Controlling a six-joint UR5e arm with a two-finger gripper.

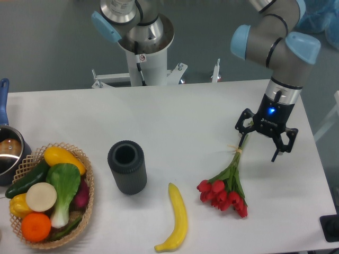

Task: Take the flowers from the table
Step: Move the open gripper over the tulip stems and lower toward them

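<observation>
My gripper will pick up the red tulips (222, 197) from the table next, and it will hold them by their green stems.
The flowers (226, 188), a bunch of red tulips with green leaves and stems tied by a pale band, lie on the white table (175, 121) at the right, heads toward the front edge and stems pointing back. My gripper (258, 150) hangs open just right of the stem ends, its left finger close beside the stems and its right finger farther right. Nothing is held between the fingers.
A yellow banana (177, 218) lies left of the tulips. A dark cylindrical vase (127, 166) stands mid-table. A wicker basket (85, 211) full of vegetables and fruit sits at the front left, with a pot (8, 153) behind it. The robot base (143, 47) stands at the back.
</observation>
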